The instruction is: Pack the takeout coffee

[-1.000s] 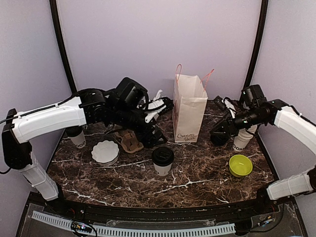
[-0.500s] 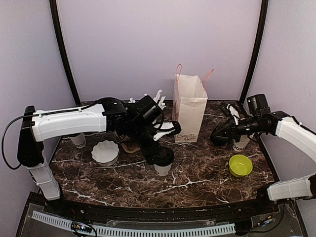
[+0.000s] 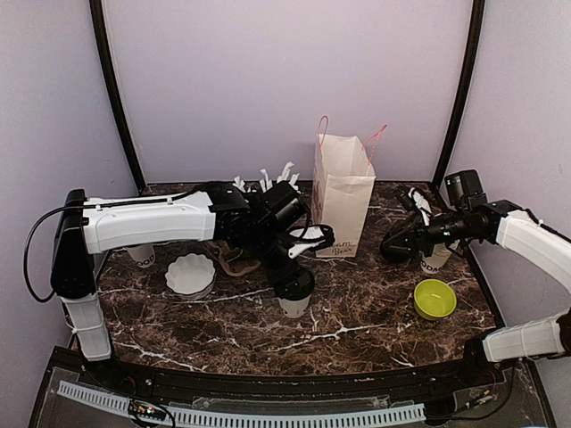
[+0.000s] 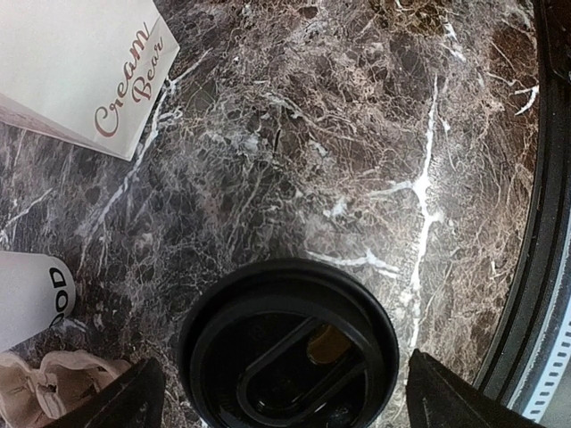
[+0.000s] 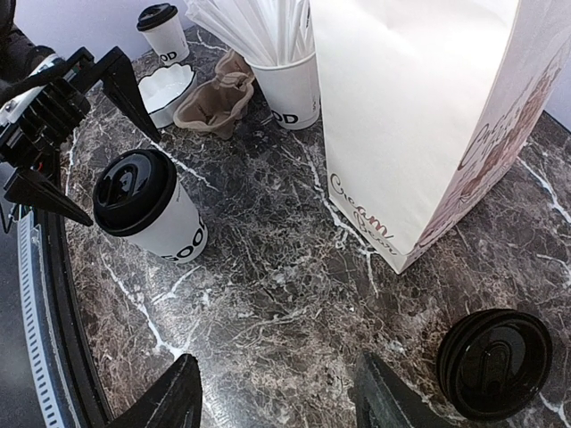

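Note:
The lid is centred between my fingers, so my left gripper would hold the takeout coffee by its lid [image 3: 294, 284] [image 4: 288, 353] if it closed now. My left gripper should close on the takeout coffee.
One takeout coffee [image 3: 293, 306], a white cup with a black lid, stands near the table's middle front. My left gripper [image 3: 293, 266] hovers just over it, open. In the left wrist view its lid [image 4: 290, 348] sits between the fingertips [image 4: 134, 397], with a gap on each side. The right wrist view shows this cup [image 5: 147, 201] too. The other takeout coffee [image 5: 163, 27] stands at the far left [image 3: 141, 254], partly behind the left arm. The white paper bag [image 3: 343, 201] stands upright at the back centre. My right gripper [image 3: 393, 245] hangs open and empty to the bag's right [image 5: 277, 401].
A stack of black lids [image 5: 495, 361] lies beside the right gripper. A cup of wrapped straws [image 5: 290, 85], a brown cup carrier [image 5: 214, 102] and a white scalloped dish [image 3: 190, 274] sit left of the bag. A green bowl [image 3: 434, 299] and lidless white cups [image 3: 437, 257] are at the right.
My left arm has mainly come down over the front coffee cup. The right gripper shifted slightly, then held still.

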Available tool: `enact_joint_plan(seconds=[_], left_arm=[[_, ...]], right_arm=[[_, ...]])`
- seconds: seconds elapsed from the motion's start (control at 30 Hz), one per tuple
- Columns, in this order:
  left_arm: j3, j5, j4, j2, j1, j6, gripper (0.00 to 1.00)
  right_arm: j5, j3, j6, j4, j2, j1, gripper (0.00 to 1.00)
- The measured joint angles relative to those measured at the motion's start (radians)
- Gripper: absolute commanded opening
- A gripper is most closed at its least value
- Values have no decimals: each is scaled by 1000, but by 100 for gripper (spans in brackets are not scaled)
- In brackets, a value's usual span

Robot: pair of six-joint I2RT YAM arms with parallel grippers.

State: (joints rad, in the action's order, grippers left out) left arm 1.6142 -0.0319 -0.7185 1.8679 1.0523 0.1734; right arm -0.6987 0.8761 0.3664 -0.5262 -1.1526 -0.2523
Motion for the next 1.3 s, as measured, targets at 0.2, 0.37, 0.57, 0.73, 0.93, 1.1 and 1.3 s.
enact_joint_plan(seconds=[0.2, 0.37, 0.57, 0.73, 0.93, 1.1, 1.3], left_arm=[[12, -3, -12, 19, 0, -3, 89], [18, -13, -24, 26, 0, -5, 84], [20, -20, -40, 32, -7, -8, 77], [20, -31, -43, 32, -15, -18, 68], [22, -39, -44, 32, -21, -37, 64], [23, -43, -56, 28, -23, -65, 63], [23, -26, -95, -36, -31, -104, 62]], right_arm=[[-1, 0, 2, 1, -5, 0, 59], [-3, 0, 4, 1, -11, 0, 59], [-5, 0, 7, 1, -17, 0, 59], [-5, 0, 11, 1, -21, 0, 59], [-4, 0, 15, 1, -23, 0, 59], [-4, 0, 15, 1, -26, 0, 59], [-3, 0, 15, 1, -27, 0, 59]])
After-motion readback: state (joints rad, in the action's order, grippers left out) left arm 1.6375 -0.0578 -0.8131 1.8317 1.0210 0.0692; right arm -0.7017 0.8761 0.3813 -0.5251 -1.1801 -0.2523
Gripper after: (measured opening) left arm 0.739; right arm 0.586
